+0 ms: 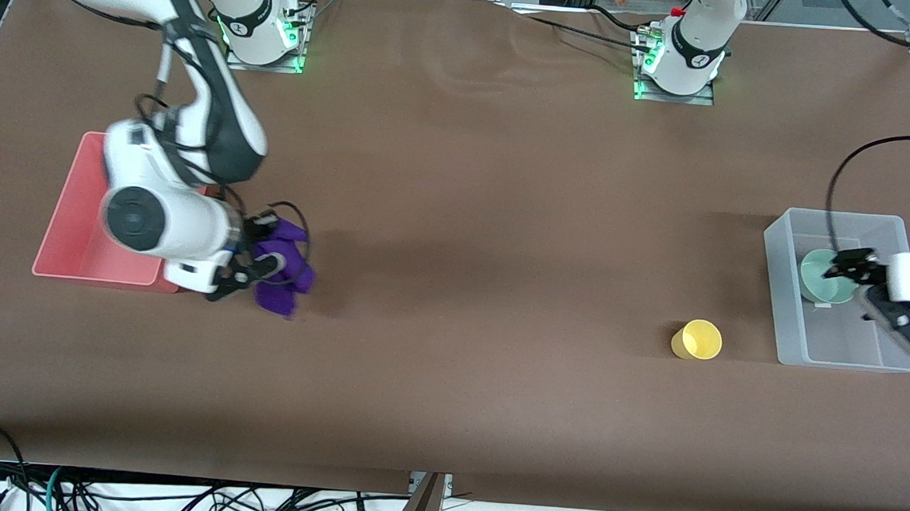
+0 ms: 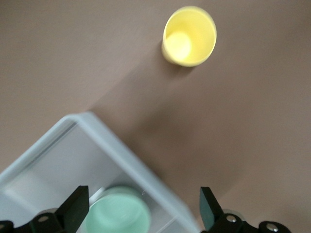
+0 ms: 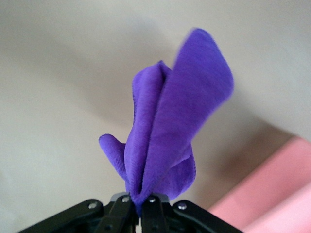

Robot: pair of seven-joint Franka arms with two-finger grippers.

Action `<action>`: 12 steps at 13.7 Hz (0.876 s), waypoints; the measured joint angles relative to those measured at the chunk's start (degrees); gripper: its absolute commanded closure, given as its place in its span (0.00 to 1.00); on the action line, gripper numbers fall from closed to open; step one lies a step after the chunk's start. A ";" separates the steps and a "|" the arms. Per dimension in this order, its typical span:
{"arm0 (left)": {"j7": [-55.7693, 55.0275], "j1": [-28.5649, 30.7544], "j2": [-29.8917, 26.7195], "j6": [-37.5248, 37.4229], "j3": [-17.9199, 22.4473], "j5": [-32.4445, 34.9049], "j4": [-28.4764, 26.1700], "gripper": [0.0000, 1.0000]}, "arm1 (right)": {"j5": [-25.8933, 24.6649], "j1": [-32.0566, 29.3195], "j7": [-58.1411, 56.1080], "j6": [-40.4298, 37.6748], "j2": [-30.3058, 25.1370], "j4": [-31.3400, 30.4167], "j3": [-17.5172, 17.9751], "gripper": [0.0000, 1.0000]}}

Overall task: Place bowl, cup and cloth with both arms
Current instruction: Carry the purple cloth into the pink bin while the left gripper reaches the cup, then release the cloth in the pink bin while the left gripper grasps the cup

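The left gripper reaches the yellow cup next and grabs its rim (image 1: pixel 697 323) to place the cup in the clear bin.
My right gripper (image 1: pixel 251 274) is shut on the deep-purple cloth (image 1: pixel 284 271) and holds it in the air over the table, beside the pink tray. In the right wrist view the cloth (image 3: pixel 170 126) hangs bunched from the closed fingertips (image 3: pixel 138 206). The pale green bowl (image 1: pixel 821 276) sits inside the clear bin; it also shows in the left wrist view (image 2: pixel 121 216). My left gripper (image 1: pixel 899 325) is open and empty above the bin, its fingers (image 2: pixel 77 206) wide apart over the bowl. The yellow cup (image 1: pixel 698 340) stands on the table just outside the bin, and shows in the left wrist view (image 2: pixel 189 36).
A clear plastic bin (image 1: pixel 779 304) stands at the left arm's end of the table; its rim shows in the left wrist view (image 2: pixel 121 145). A pink tray (image 1: pixel 75 220) lies at the right arm's end, its corner in the right wrist view (image 3: pixel 282 194).
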 measured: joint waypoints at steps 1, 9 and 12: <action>-4.42 -1.20 1.07 0.41 -0.04 -1.23 0.00 0.00 | -0.21 -0.17 -1.55 -2.49 -0.85 0.69 -1.93 1.00; -27.97 -8.41 9.42 15.04 -0.18 -2.65 -0.09 0.10 | -2.48 -2.07 -14.38 -16.80 -3.37 0.84 -21.81 1.00; -27.60 -8.83 11.76 22.20 -0.11 -1.96 -0.03 0.12 | -2.73 -2.06 -14.29 -17.73 -3.25 -2.31 -25.28 1.00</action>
